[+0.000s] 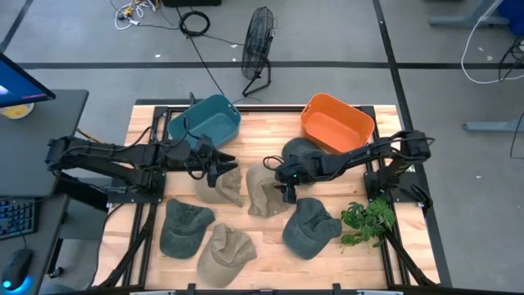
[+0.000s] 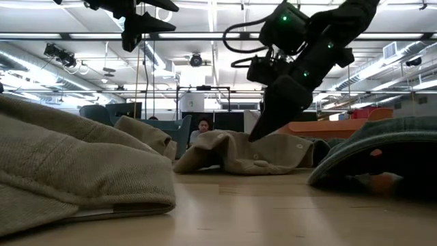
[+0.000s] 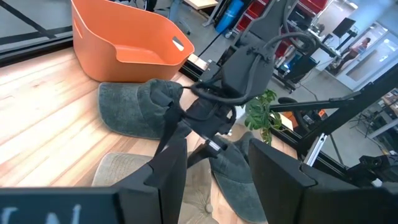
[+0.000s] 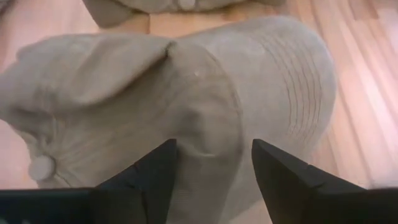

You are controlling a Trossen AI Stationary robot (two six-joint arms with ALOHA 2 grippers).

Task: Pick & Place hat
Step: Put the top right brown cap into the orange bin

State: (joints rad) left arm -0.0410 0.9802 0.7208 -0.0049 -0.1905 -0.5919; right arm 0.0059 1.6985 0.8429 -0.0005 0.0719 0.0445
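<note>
The middle tan hat needs to go in the orange bin. My right gripper should grab it by its raised top fold [image 4: 208, 152] next.
Several caps lie flat on the wooden table: tan ones and green ones. My right gripper [image 1: 284, 187] [image 4: 214, 168] is open and points down at the crown of the middle tan hat [image 1: 262, 192] [image 4: 205, 93] [image 2: 239, 154], with a raised fold of the crown between its fingers. My left gripper [image 1: 223, 168] [image 3: 217, 174] [image 2: 153, 17] is open and hangs high above another tan hat [image 1: 218, 187], touching nothing. A dark green hat [image 1: 298, 151] [image 3: 140, 109] lies in front of the orange bin [image 1: 336, 123]. My right gripper comes from above, slanting from the table's right, onto the crown [image 4: 208, 134] of the middle tan hat. Its open fingers [image 2: 263, 116] stand either side of a raised fold. I cannot tell whether they touch the cloth. The hat lies flat on the table.
A teal bin [image 1: 205, 120] and the orange bin [image 3: 124, 37] stand at the table's far edge. Near the front lie a green hat [image 1: 183, 226], a tan hat [image 1: 223, 254] and another green hat [image 1: 309, 228]. A green plant sprig [image 1: 368, 220] lies at the right.
</note>
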